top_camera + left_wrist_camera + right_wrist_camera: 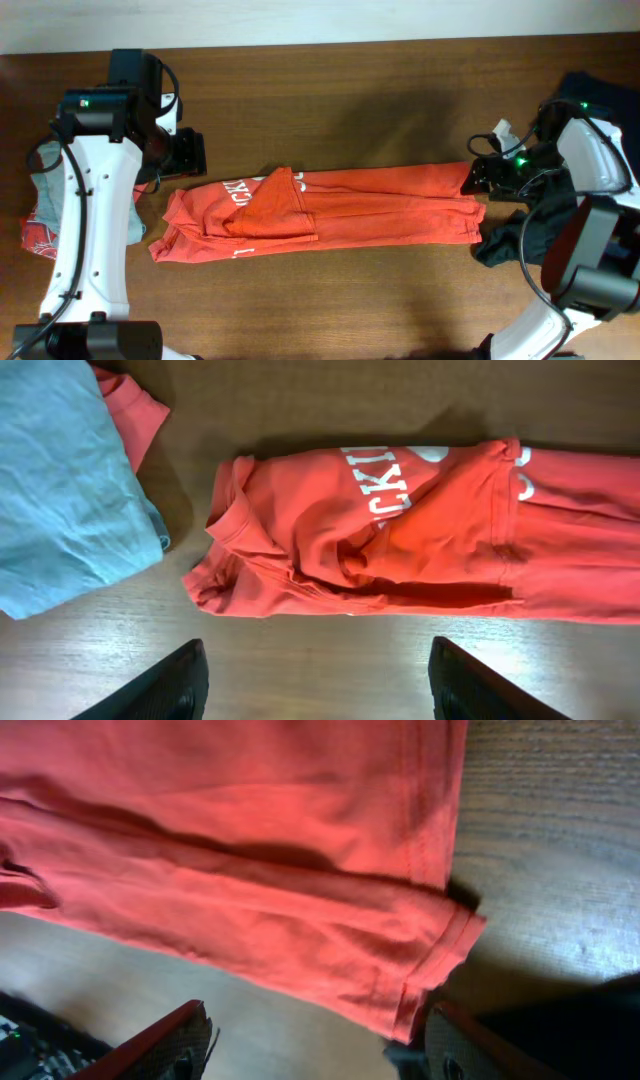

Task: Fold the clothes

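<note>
My right gripper is going to grab the orange-red T-shirt (330,215) by its hem end next. Then it can fold that end over toward the T-shirt's collar end.
The orange-red T-shirt (330,215) lies on the table folded into a long strip running left to right, white lettering showing near its left end. My left gripper (190,152) is open and empty, just behind the shirt's collar end (400,530), with bare wood between its fingers (315,685). My right gripper (480,175) is open at the shirt's hem end. The hem corner (430,970) lies close to one finger, not held, and its fingers (315,1045) span bare table. A dark navy garment (500,245) lies beside the hem end and shows in the right wrist view (580,1030).
A light blue-grey garment (45,165) lies at the far left over a red patterned one (40,235); it also shows in the left wrist view (60,490). More dark cloth (600,85) sits at the back right. Bare wood runs in front of and behind the shirt.
</note>
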Robot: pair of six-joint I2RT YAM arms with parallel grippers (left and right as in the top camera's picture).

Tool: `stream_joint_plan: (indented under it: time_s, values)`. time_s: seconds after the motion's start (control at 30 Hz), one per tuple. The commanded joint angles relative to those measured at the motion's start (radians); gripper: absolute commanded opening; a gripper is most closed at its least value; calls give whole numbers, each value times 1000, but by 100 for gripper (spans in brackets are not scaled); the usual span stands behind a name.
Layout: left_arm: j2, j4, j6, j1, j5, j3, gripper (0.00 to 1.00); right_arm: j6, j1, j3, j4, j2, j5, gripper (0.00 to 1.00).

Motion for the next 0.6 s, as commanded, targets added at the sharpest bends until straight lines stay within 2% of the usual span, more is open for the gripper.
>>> stream_joint_plan:
  time_s: [0.0, 0.23, 0.57]
  values:
    - [8, 6, -9, 2, 12, -21, 71, -21, -3, -2, 14, 66, 29, 74]
    - [8, 2, -9, 2, 27, -21, 71, -6, -3, -3, 67, 166, 51, 74]
    - [8, 2, -9, 2, 27, -21, 71, 6, 11, -15, 90, 205, 47, 75]
